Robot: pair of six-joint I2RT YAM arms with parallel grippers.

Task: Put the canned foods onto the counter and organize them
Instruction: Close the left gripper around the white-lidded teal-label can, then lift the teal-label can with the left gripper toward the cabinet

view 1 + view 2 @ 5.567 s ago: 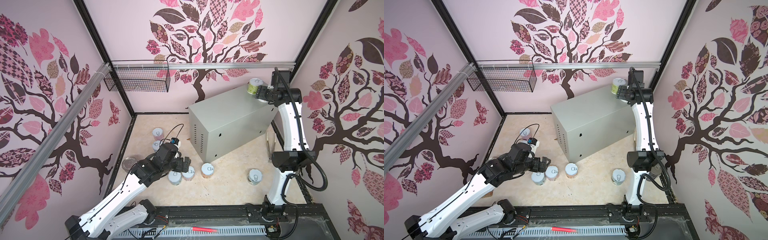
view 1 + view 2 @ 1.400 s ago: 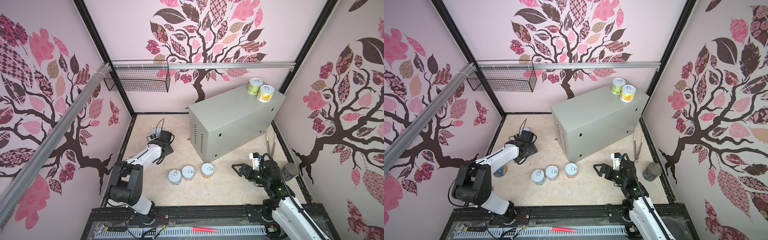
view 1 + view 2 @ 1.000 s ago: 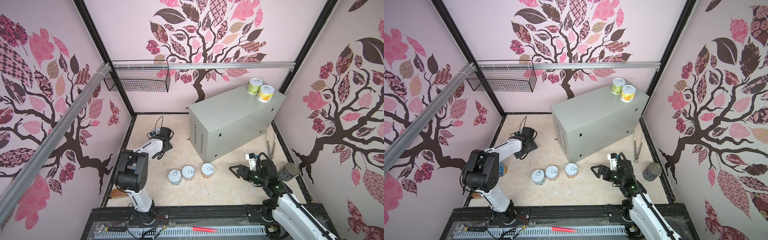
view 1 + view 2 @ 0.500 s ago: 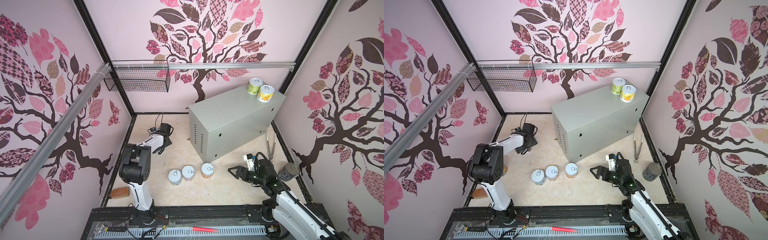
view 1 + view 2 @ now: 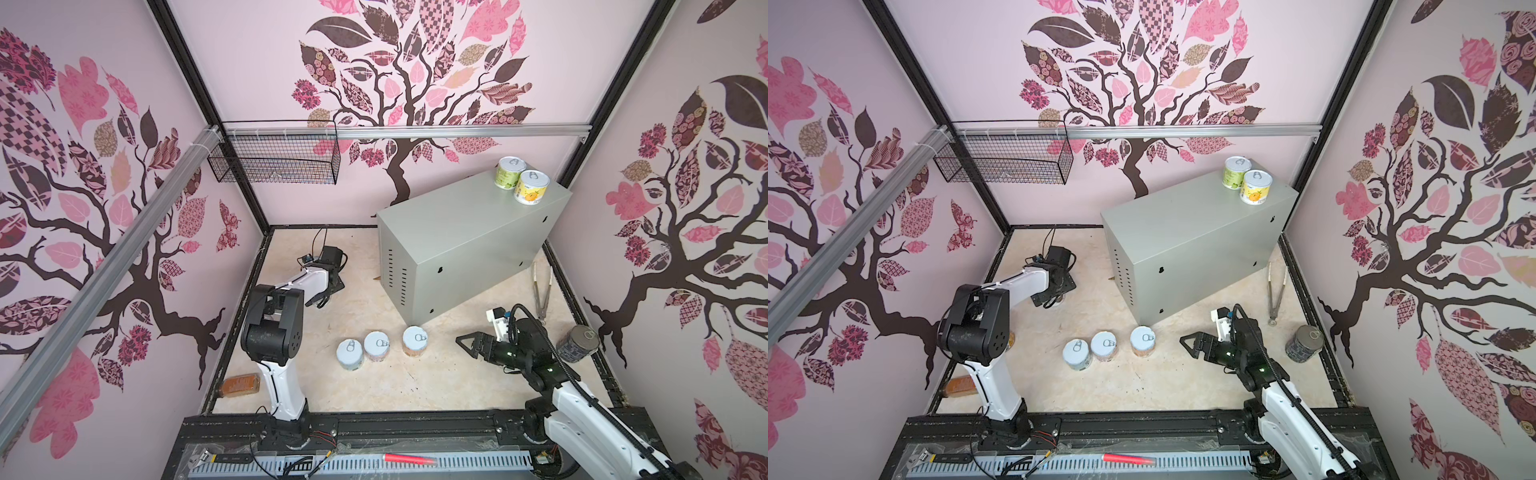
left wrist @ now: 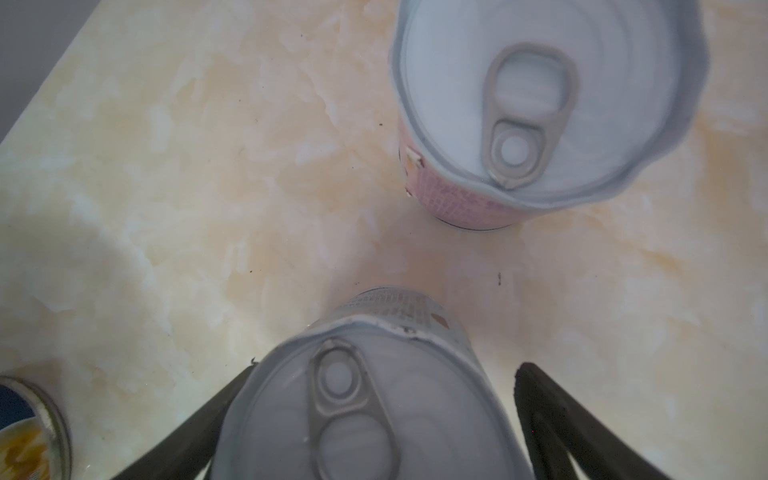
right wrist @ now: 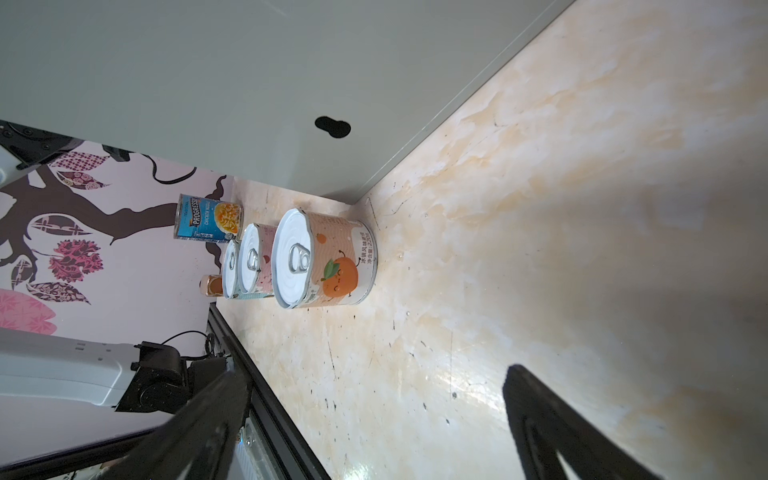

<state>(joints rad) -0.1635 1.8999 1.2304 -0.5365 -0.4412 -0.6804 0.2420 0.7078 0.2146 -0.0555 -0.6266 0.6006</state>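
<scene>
I need to close my left gripper. Its fingers reach down past the pale lid [image 6: 369,408] on either side, so they would hold the can if I closed now.
The counter [image 5: 465,224] is a light-grey metal box at the back right. On its far corner stand a green-labelled can [image 5: 508,172] and a yellow-labelled can [image 5: 530,187]. Three short cans [image 5: 377,345] stand in a row on the floor in front of it. A dark can [image 5: 577,343] stands by the right wall. My left gripper [image 6: 385,367] is open at the back left, its jaws either side of a pale-lidded can [image 6: 365,415]; a pink-labelled can [image 6: 532,104] stands beyond. My right gripper [image 5: 467,343] is open and empty, facing the orange-labelled can [image 7: 328,259].
Metal tongs [image 5: 542,286] lie by the right wall. A black wire basket [image 5: 274,160] hangs on the back-left rail. A blue-labelled can [image 7: 208,218] stands by the left wall, and a brown bottle [image 5: 241,384] lies near the front-left corner.
The left arm has reached farther toward the back left, its gripper now over the cans there. The right gripper has crept left toward the row of three cans.
</scene>
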